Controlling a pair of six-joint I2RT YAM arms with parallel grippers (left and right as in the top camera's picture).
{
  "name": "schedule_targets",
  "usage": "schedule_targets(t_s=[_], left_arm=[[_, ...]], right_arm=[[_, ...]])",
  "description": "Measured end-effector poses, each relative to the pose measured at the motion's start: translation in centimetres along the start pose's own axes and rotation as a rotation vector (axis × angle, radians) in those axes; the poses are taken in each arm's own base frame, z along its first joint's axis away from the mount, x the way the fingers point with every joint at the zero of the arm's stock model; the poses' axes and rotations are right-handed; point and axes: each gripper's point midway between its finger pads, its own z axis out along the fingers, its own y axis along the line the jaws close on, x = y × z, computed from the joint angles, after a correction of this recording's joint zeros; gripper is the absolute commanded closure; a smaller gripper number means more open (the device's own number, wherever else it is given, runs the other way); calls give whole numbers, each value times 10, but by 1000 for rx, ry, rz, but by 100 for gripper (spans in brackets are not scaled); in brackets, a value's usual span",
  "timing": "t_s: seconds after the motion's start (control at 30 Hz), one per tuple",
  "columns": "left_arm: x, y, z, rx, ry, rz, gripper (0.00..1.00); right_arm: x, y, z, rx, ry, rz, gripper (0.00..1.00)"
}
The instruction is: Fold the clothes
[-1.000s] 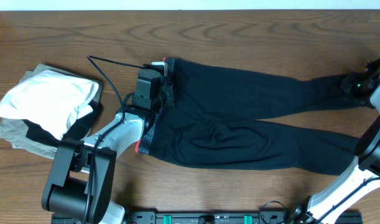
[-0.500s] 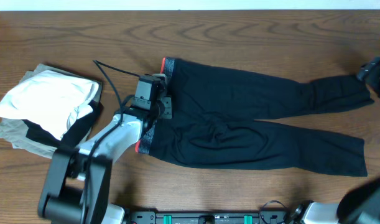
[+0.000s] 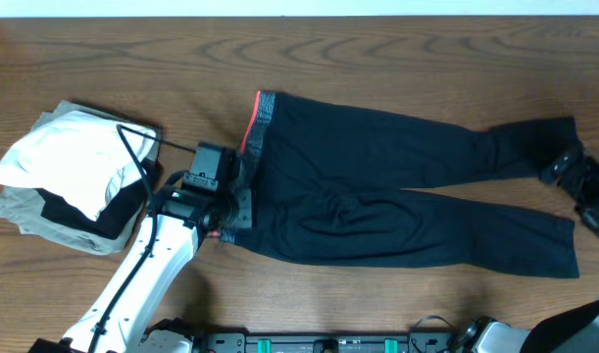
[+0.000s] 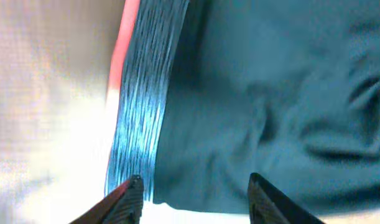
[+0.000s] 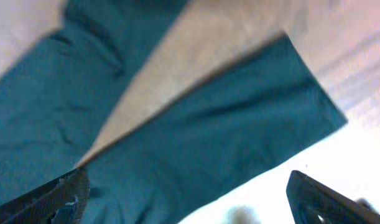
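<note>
I should next grip the trousers (image 3: 377, 186) at the waistband's near corner with my left gripper. The near leg then folds over onto the far one.
The clothes, a pair of black trousers (image 3: 377, 186), lie flat across the table with both legs running right. The red-and-grey waistband (image 3: 252, 137) is at their left end. My left gripper (image 3: 238, 198) hovers over the waistband's near corner. In the left wrist view it (image 4: 196, 202) is open, with the waistband (image 4: 143, 106) and the fabric edge below its fingertips. My right gripper (image 3: 566, 169) sits at the far right by the leg cuffs. The right wrist view shows it (image 5: 190, 205) wide open above the two legs (image 5: 227, 149), holding nothing.
A pile with a white shirt (image 3: 69, 147) on a grey garment (image 3: 24, 211) sits at the left, close to my left arm. A black cable (image 3: 142, 147) loops from the left wrist. The bare wooden table (image 3: 377, 59) stretches behind the trousers.
My left gripper slid along the waistband toward the near corner and opened. My right gripper let go of the far leg's cuff, opened wide and moved nearer. The far leg now lies flat.
</note>
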Motion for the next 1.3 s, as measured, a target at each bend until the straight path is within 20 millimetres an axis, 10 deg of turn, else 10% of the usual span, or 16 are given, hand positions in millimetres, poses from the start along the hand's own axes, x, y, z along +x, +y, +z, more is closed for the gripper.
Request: schedule_targets(t_s=[0.5,1.3], left_arm=[[42,14,8,-50,143,-88,31],[48,21,52,-13,47,-80,32]], right_arm=[[98,-43,115,1,219,231,1],[104,-61,126,86,189,254,1]])
